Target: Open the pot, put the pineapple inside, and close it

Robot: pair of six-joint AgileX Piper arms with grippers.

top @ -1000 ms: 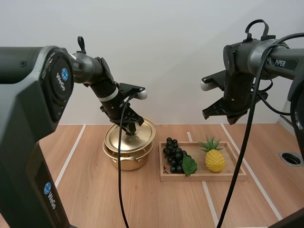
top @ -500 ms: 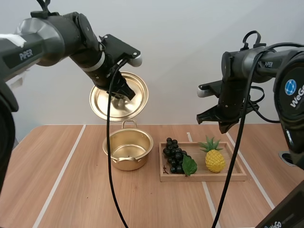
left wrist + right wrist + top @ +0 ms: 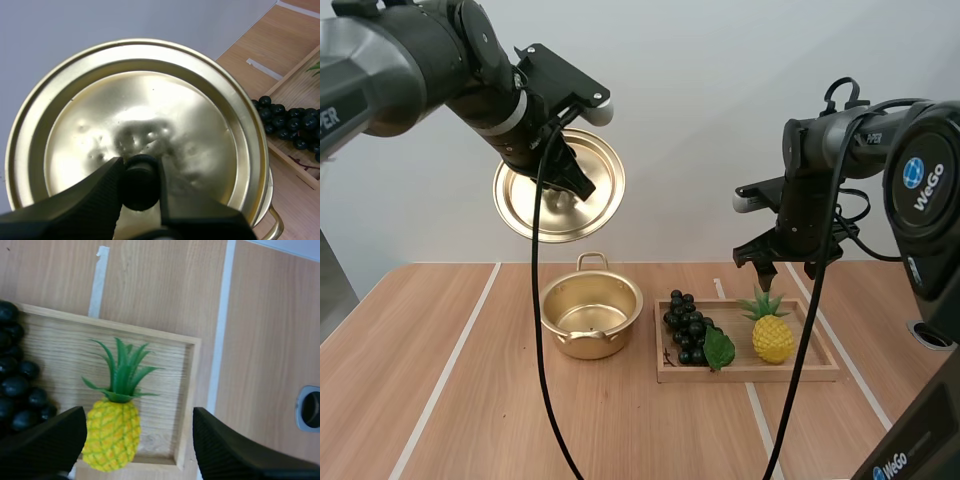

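Note:
I will next use my right gripper to grab the pineapple by the facing sides of its yellow body (image 3: 773, 340), since thin leaves spread out from its top.
The gold pot (image 3: 590, 315) stands uncovered on the table. High above it and a little to the left hangs its gold lid (image 3: 558, 186), tilted, with my left gripper (image 3: 570, 185) shut on the lid's black knob (image 3: 140, 182). The underside-bright lid (image 3: 150, 115) faces the left wrist camera. A yellow pineapple (image 3: 772, 330) with green leaves lies in the right half of the wooden tray (image 3: 750, 372). My right gripper (image 3: 785, 265) hovers just above it, open. From the right wrist, the fingers (image 3: 45, 440) straddle the pineapple (image 3: 112, 432).
A bunch of dark grapes (image 3: 688, 328) (image 3: 15, 385) with a green leaf lies in the tray's left half, close to the pineapple. The tray's raised rim (image 3: 192, 390) borders the fruit. A round hole (image 3: 932, 333) sits in the table at far right.
My left gripper lifted the lid off the pot, up and slightly left. My right arm came down over the pineapple and its fingers went from shut to open.

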